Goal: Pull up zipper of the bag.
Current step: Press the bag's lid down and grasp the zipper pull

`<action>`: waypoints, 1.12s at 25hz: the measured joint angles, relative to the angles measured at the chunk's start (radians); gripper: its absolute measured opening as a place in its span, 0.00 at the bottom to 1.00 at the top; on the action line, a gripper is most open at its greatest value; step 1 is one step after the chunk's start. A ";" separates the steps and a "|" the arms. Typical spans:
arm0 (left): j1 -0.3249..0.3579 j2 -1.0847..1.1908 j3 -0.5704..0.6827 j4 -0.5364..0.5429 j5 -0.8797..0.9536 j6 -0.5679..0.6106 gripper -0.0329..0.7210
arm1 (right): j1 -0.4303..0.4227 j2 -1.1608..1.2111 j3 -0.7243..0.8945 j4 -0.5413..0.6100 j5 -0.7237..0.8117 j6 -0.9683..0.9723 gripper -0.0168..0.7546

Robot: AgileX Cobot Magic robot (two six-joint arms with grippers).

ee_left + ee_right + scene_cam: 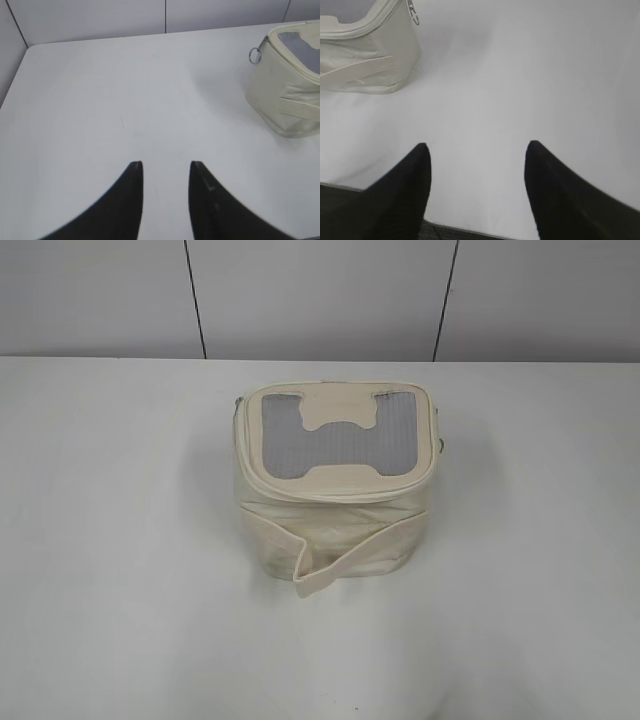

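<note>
I need to grab the bag near the ring pull (239,404) with my right gripper next, to keep the bag (330,495) steady while the cream lid edge's zipper is pulled.
The cream-white bag (330,495) stands in the middle of the white table, with its grey mesh lid panel and H-shaped patch on top and the wide strap hanging down its front. The bag also shows at the right edge of the left wrist view (287,95) and at the top left of the right wrist view (365,55). The zipper (240,455) runs round the lid edge. One silver ring pull (255,55) hangs at the bag's left corner, another (413,15) at its right side. My left gripper (166,164) and right gripper (477,146) are open and empty, both well away from the bag. Neither shows in the exterior view.
The white table (120,570) stretches all round the bag. A grey panelled wall (320,295) stands behind the far edge. The table's near edge (450,231) lies just under my right gripper.
</note>
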 joint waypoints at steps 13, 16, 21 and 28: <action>-0.011 0.002 0.000 0.000 0.000 0.000 0.36 | 0.000 0.671 -0.109 0.549 -0.382 -0.552 0.62; -0.013 0.020 0.000 -0.001 0.000 0.000 0.36 | 0.010 1.057 -0.254 0.805 -0.418 -0.899 0.61; -0.013 0.037 0.000 -0.001 -0.002 0.000 0.36 | 0.049 1.591 -0.645 1.010 -0.292 -1.231 0.61; -0.013 0.040 0.000 -0.001 -0.002 0.000 0.36 | 0.114 2.059 -1.207 0.974 -0.001 -1.171 0.61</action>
